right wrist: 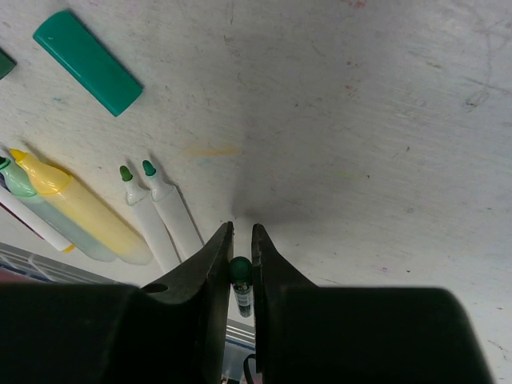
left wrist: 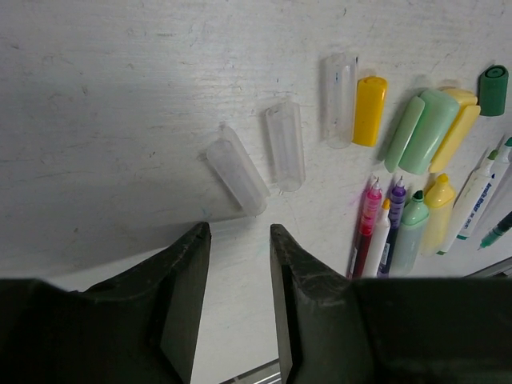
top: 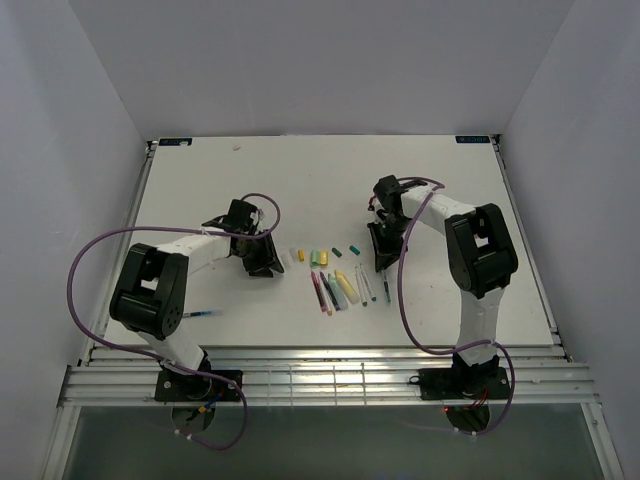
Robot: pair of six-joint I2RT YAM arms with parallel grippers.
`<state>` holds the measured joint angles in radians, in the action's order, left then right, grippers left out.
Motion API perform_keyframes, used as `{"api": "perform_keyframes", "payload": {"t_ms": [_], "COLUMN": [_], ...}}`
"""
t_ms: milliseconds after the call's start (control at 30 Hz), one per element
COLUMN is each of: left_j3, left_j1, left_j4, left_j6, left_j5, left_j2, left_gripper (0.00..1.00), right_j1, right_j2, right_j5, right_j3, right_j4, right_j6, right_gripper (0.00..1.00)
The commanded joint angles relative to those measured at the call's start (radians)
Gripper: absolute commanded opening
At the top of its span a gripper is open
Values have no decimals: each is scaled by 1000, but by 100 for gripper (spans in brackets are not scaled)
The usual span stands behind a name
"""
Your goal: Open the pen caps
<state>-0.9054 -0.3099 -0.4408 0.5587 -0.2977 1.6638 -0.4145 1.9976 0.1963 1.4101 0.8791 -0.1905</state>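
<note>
My right gripper should release the pen: low over empty table beside the white green-tipped pens, it would rest at the row's end.
My left gripper [left wrist: 238, 232] is open and empty, low over the table just in front of three clear caps [left wrist: 286, 146]. Beside them lie a yellow cap [left wrist: 370, 110], a pale green cap [left wrist: 429, 131] and a dark green cap [left wrist: 493, 79]. Uncapped pens [left wrist: 370, 232] lie in a row to the right. My right gripper [right wrist: 242, 230] is shut on a thin green-ended pen [right wrist: 241, 274] held between its jaws. A teal cap [right wrist: 88, 62] lies at the upper left in that view. In the top view the left gripper [top: 264, 266] and the right gripper [top: 381, 262] flank the pen row [top: 338, 288].
Two white green-tipped pens [right wrist: 164, 212] and a yellow highlighter [right wrist: 76, 208] lie just left of the right gripper. A blue pen [top: 205, 314] lies alone near the left arm's base. The table's front edge [top: 320, 348] is close in front of the pens.
</note>
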Motion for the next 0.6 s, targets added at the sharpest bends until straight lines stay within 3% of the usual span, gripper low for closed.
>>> {"api": "perform_keyframes", "payload": {"t_ms": [0,267,567], "left_j3": [-27,-15,-13], "left_j1": [3,3,2], "left_j4": [-15,-71,-218], "left_j6": [9,27,131], "left_j5": [6,51,112], "left_j2": [-10,-117,-324], "left_gripper": [47,50,53], "right_j1": [-3,-7,-12], "right_j2": [9,29,12], "right_j5": [-6,8,41], "right_j3": [20,15,-10], "right_j4": [-15,-40,-80], "right_j6": [6,10,16], "right_gripper": [13,18,37]}}
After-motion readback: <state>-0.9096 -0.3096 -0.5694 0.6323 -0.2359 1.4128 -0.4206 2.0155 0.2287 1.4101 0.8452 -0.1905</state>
